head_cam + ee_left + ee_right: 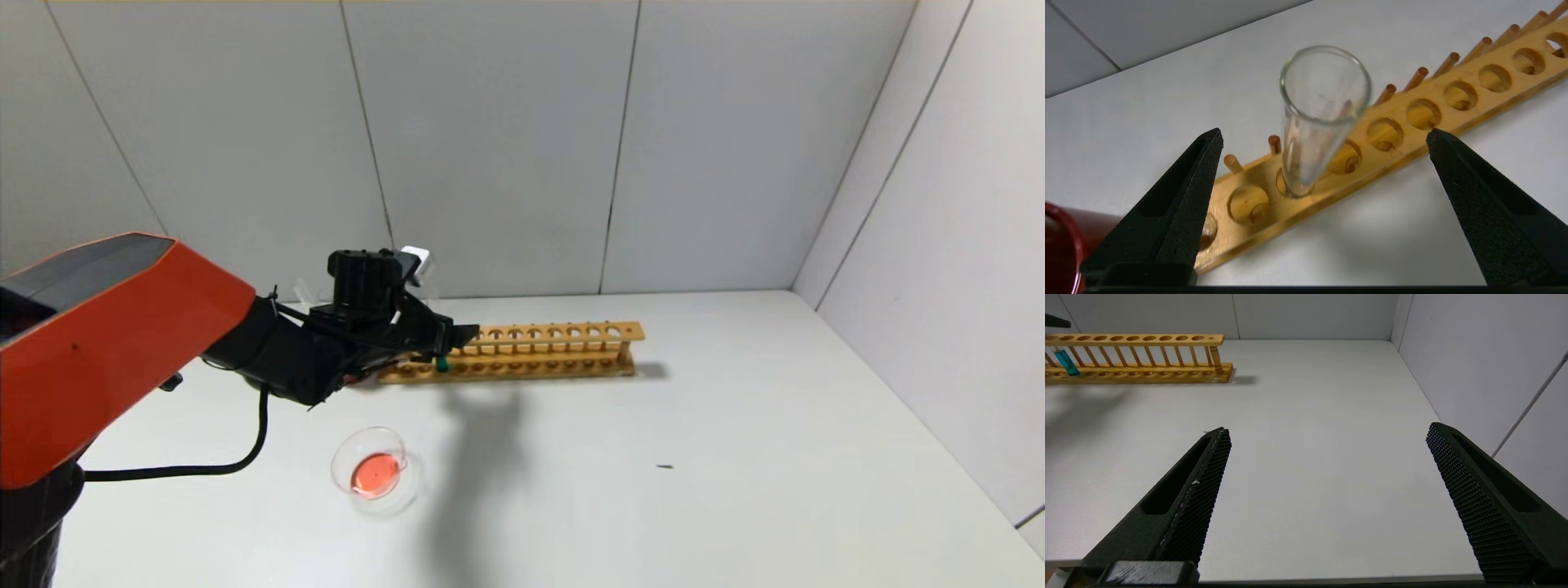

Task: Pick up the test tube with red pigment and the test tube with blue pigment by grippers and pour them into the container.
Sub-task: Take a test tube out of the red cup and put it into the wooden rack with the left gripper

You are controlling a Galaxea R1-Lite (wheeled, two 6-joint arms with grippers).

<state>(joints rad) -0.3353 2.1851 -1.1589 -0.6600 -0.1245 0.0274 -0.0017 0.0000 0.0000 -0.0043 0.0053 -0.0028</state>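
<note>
The rack boards close around the test tube's lower end, so the robot's left gripper should grab the test tube by its clear upper part [1324, 105] next.
The test tube with blue pigment [442, 365] stands in the wooden rack [555, 351], its teal end low between the rack boards; it also shows in the right wrist view [1067, 362]. My left gripper [457, 335] is open at the rack's left end. In the left wrist view the clear tube [1306, 155] stands between the two fingers of the left gripper [1325, 132], with a gap on each side. The container [371, 469], a clear glass dish, holds orange-red liquid in front of the rack. The test tube with red pigment is emptied, and its clear top shows behind the left arm in the head view. My right gripper [1327, 433] is open and empty above the table's near right part.
A dark red cup [1061, 245] stands by the rack's left end, close to the left gripper. Most rack holes [1423, 114] are empty. Grey walls close the table at the back and on the right. A small dark speck [665, 466] lies on the table.
</note>
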